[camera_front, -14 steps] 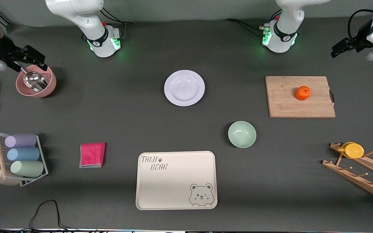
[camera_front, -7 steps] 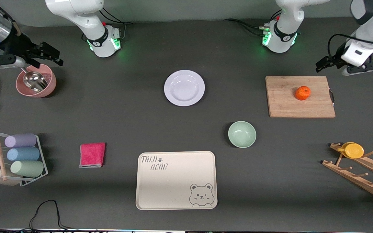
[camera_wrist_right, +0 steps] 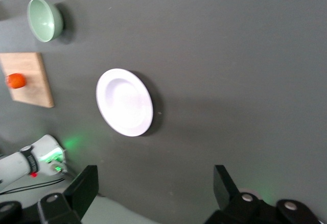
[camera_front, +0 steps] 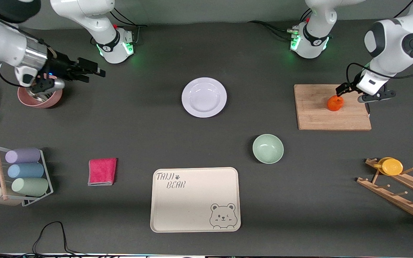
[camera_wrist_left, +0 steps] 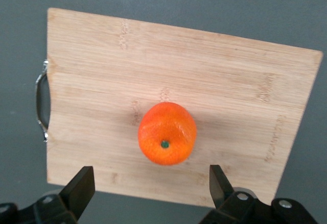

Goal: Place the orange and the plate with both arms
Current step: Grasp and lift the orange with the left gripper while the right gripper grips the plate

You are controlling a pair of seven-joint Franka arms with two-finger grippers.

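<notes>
My left gripper picks up the orange by its round body [camera_front: 335,103] next, to place it on the white plate [camera_front: 204,97].
The orange [camera_front: 335,103] sits on a wooden cutting board [camera_front: 314,114] toward the left arm's end of the table. My left gripper [camera_front: 343,89] is open and empty, up in the air over the board's edge just beside the orange. In the left wrist view the orange [camera_wrist_left: 167,132] lies ahead of the open gripper [camera_wrist_left: 150,188]. The white plate [camera_front: 204,97] lies at the table's middle. My right gripper [camera_front: 89,70] is open and empty, over bare table between a pink bowl and the plate. The right wrist view shows the plate [camera_wrist_right: 124,102] well ahead of the gripper [camera_wrist_right: 153,188].
A pale-green bowl [camera_front: 267,148] and a cream bear tray [camera_front: 195,199] lie nearer the front camera than the plate. The pink bowl [camera_front: 39,98] holds a metal scoop. A pink cloth [camera_front: 102,171], a cup rack [camera_front: 23,172] and a wooden rack with a yellow cup [camera_front: 391,166] stand nearby.
My left gripper has swung in from the table's end to over the board beside the orange. My right gripper has moved from over the pink bowl toward the plate.
</notes>
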